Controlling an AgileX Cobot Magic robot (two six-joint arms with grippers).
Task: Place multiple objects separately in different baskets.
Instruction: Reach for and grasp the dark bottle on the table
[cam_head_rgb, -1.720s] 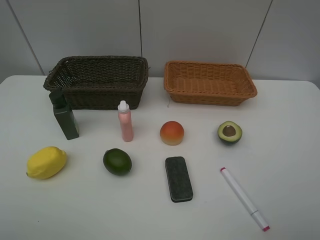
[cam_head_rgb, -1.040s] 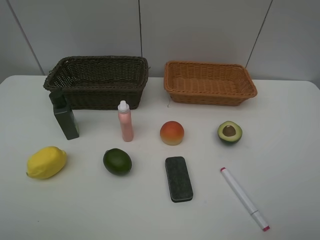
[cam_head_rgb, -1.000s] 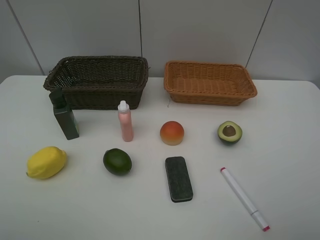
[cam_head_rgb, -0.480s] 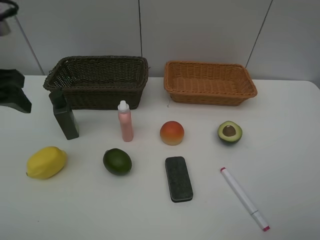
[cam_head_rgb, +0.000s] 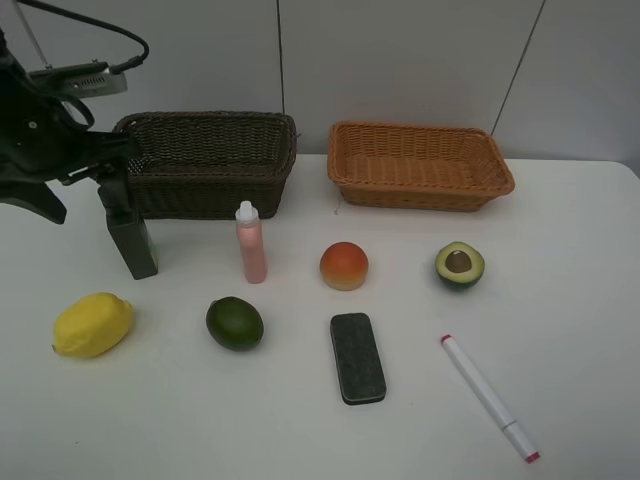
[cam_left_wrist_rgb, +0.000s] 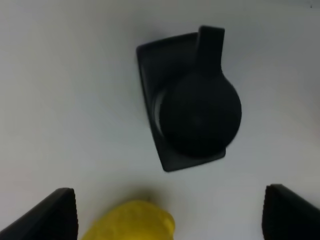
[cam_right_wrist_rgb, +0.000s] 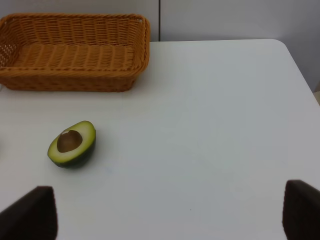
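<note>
My left gripper's fingers stop short of the bottle, still too high, so it is too early to close on the pump bottle (cam_left_wrist_rgb: 192, 105). The gripper should lower about 4 cm and move about 3 cm toward the bottle first.
The dark brown basket (cam_head_rgb: 215, 165) and the orange-tan basket (cam_head_rgb: 420, 170) stand at the back; both look empty. In front lie the pump bottle (cam_head_rgb: 135, 245), pink bottle (cam_head_rgb: 251, 245), peach (cam_head_rgb: 344, 266), avocado half (cam_head_rgb: 459, 265), lemon (cam_head_rgb: 92, 325), lime (cam_head_rgb: 234, 323), eraser (cam_head_rgb: 357, 357) and marker (cam_head_rgb: 487, 396). My left gripper (cam_head_rgb: 100, 175) is open above the pump bottle (cam_left_wrist_rgb: 192, 107), with the lemon (cam_left_wrist_rgb: 132, 222) below between its fingertips. My right gripper (cam_right_wrist_rgb: 170, 215) is open over bare table, off from the avocado (cam_right_wrist_rgb: 72, 144) and the tan basket (cam_right_wrist_rgb: 70, 55); it is outside the high view.
The white table (cam_head_rgb: 580, 300) meets a grey panelled wall behind the baskets. The left arm and its cable (cam_head_rgb: 50, 130) hang over the table's left edge and hide the dark basket's left corner.
The left arm has come in from the left edge and now hangs over the pump bottle. No object has moved.
</note>
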